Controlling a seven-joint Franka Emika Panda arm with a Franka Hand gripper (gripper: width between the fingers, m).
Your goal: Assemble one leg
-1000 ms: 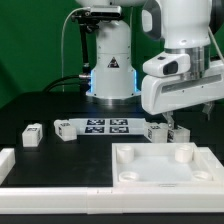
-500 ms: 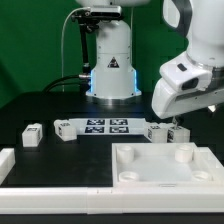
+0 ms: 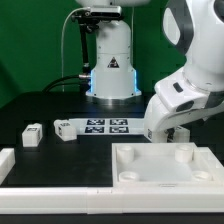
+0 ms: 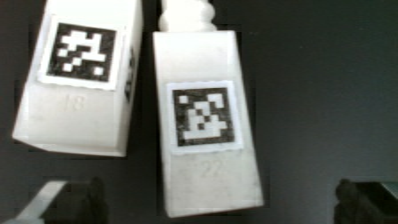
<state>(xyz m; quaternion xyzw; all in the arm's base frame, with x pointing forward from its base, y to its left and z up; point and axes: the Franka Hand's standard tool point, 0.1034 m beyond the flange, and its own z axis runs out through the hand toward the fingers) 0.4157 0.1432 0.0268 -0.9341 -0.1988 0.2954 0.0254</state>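
Note:
The leg is still below and ahead of my open fingers. My gripper should next move down to it and grab it by its square-tagged body (image 4: pixel 210 120), so the leg's round knobbed end stays free for the tabletop's socket.
In the wrist view two white legs lie side by side on the black table, each with a square tag. One leg (image 4: pixel 206 120) lies below and ahead of my open fingers, with one dark fingertip (image 4: pixel 71 203) on each side of the view and clear of it. The other leg (image 4: pixel 80 78) lies just beside it. My gripper (image 4: pixel 222 205) is open and holds nothing. In the exterior view my gripper (image 3: pixel 158 134) is low over the table by the marker board's right end, and it hides those two legs. Two more legs, one (image 3: pixel 33 135) and another (image 3: pixel 65 128), lie at the exterior view's left.
The marker board (image 3: pixel 105 126) lies flat behind the large white tray part (image 3: pixel 165 172) with corner sockets. A white L-shaped piece (image 3: pixel 10 163) sits at the front on the exterior view's left. The robot base (image 3: pixel 110 60) stands at the back.
The arm has swung down. The hand now covers the two legs by the marker board's right end.

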